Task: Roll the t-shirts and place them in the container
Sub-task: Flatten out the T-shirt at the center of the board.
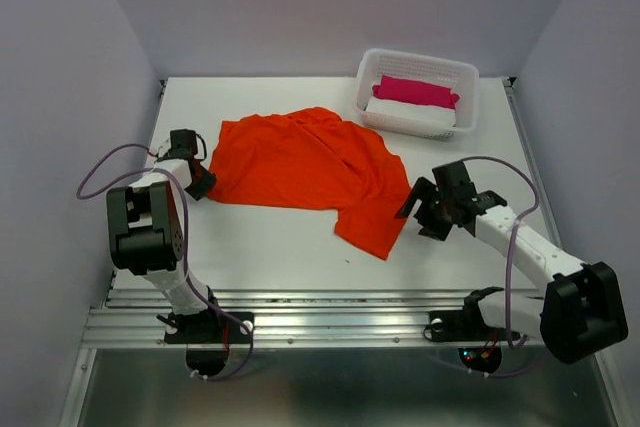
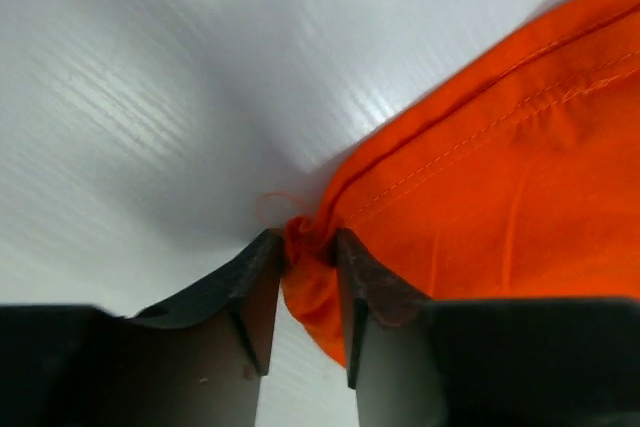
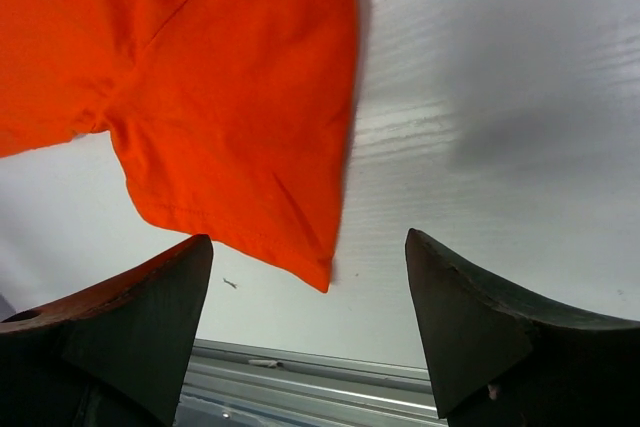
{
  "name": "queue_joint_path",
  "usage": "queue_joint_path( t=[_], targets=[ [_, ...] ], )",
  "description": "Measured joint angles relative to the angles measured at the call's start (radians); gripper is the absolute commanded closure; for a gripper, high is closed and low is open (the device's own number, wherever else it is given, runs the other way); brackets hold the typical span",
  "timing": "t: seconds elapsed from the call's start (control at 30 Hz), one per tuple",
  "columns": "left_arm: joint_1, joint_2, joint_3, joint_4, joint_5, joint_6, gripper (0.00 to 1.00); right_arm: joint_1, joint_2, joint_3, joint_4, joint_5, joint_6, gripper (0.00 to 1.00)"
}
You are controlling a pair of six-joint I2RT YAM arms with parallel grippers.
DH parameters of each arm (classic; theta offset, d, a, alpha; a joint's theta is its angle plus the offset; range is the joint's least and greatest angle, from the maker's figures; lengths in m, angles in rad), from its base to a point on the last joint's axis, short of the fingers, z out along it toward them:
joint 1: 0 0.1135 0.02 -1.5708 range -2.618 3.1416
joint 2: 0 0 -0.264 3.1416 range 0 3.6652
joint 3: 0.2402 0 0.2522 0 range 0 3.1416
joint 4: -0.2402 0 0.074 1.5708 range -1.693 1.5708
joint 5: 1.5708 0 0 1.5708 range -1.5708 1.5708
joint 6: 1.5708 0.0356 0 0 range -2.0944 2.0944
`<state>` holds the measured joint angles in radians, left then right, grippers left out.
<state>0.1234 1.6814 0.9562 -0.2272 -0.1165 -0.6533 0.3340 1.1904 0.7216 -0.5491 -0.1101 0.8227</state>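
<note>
My right gripper grips the t-shirt's sleeve (image 1: 386, 250) (image 3: 316, 259) by its outer edge next, opposite my left gripper's corner of the t-shirt. This will give me a hold on both sides of the t-shirt, which still needs to be spread flat before rolling.
An orange-red t-shirt (image 1: 305, 162) lies spread and rumpled on the white table, one sleeve hanging toward the front at centre. My left gripper (image 1: 203, 185) is shut on the shirt's near left corner; the left wrist view shows the cloth (image 2: 480, 177) bunched between the two fingers at my left gripper (image 2: 308, 242). My right gripper (image 1: 417, 205) is open and empty, just right of the sleeve's edge. In the right wrist view the sleeve (image 3: 230, 97) lies ahead and to the left of my right gripper (image 3: 310, 247), its tip showing between the open fingers.
A white perforated basket (image 1: 466, 85) stands at the back right with a rolled pink garment (image 1: 416, 91) on a white one inside. The table's front metal rail (image 1: 330, 319) runs along the near edge. Grey walls close in on both sides.
</note>
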Motion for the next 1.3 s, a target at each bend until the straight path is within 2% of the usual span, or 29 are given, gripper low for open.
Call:
queue_joint_path(
  t=[0.03,0.07,0.2,0.37,0.63,0.87,0.97,1.17,1.27,1.3],
  targets=[
    [0.000,0.006,0.003,0.003,-0.002,0.000,0.88,0.000,-0.018,-0.023,0.007,-0.008,0.024,0.15],
    [0.000,0.013,0.009,0.011,0.002,-0.003,1.00,0.000,-0.029,-0.040,0.018,-0.012,0.043,0.14],
    [-0.002,0.033,0.026,0.030,0.019,-0.005,1.00,0.015,-0.083,-0.119,0.062,-0.018,0.157,0.12],
    [-0.004,0.028,0.026,0.021,0.040,0.002,1.00,0.110,-0.118,-0.166,0.109,0.013,0.300,0.14],
    [-0.004,-0.024,0.026,-0.026,0.085,0.026,1.00,0.325,-0.051,-0.195,0.186,0.117,0.515,0.20],
    [-0.004,-0.043,0.028,-0.032,0.098,0.043,1.00,0.372,-0.018,-0.241,0.258,0.194,0.669,0.25],
    [-0.004,-0.043,0.028,-0.035,0.103,0.046,1.00,0.391,0.008,-0.241,0.298,0.230,0.726,0.29],
    [-0.004,-0.043,0.028,-0.036,0.108,0.048,1.00,0.394,0.076,-0.241,0.401,0.277,0.794,0.46],
    [-0.004,-0.043,0.028,-0.036,0.108,0.051,1.00,0.394,0.095,-0.239,0.419,0.303,0.802,0.60],
    [-0.004,-0.043,0.028,-0.036,0.108,0.051,1.00,0.394,0.109,-0.237,0.423,0.318,0.808,0.68]
  ],
)
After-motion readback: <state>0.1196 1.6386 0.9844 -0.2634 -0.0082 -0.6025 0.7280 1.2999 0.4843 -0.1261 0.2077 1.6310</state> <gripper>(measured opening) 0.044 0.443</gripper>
